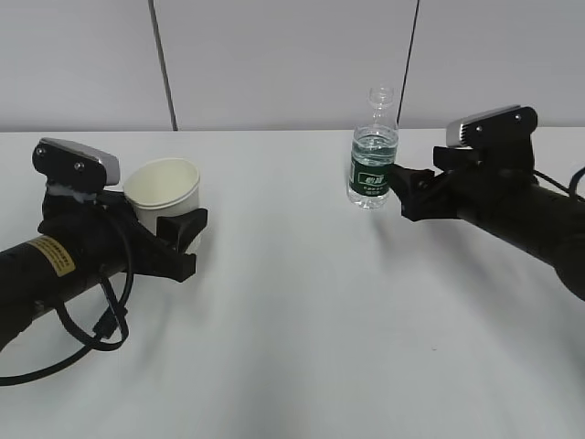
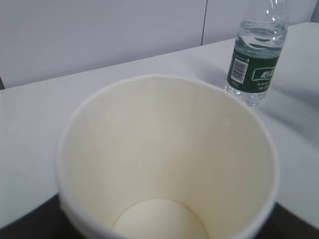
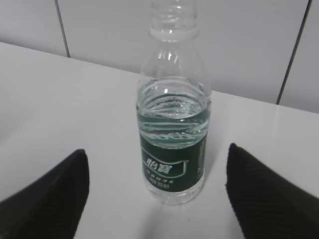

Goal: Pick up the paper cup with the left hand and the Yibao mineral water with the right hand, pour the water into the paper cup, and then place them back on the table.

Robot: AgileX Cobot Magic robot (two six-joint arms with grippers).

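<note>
My right gripper grabs the Yibao mineral water by its green label [image 1: 370, 176] next, which keeps the Yibao mineral water's opening [image 1: 382, 91] free to pour into the paper cup.
The paper cup [image 1: 163, 190] stands upright between the fingers of my left gripper [image 1: 172, 221], which is shut on its lower wall. In the left wrist view the cup's empty cream inside [image 2: 164, 149] fills the frame, with dark fingers at the bottom corners. The Yibao mineral water [image 1: 374, 163] stands capless on the white table [image 1: 302, 320], part full. My right gripper [image 1: 403, 194] is open just right of the bottle. In the right wrist view the bottle [image 3: 172, 149] stands centred just ahead of my gripper's [image 3: 158, 167] two spread black fingertips, not touched.
The bottle also shows at the upper right of the left wrist view [image 2: 255, 59]. A grey panelled wall [image 1: 274, 64] runs along the table's far edge. A black cable [image 1: 101, 329] loops under the left arm.
</note>
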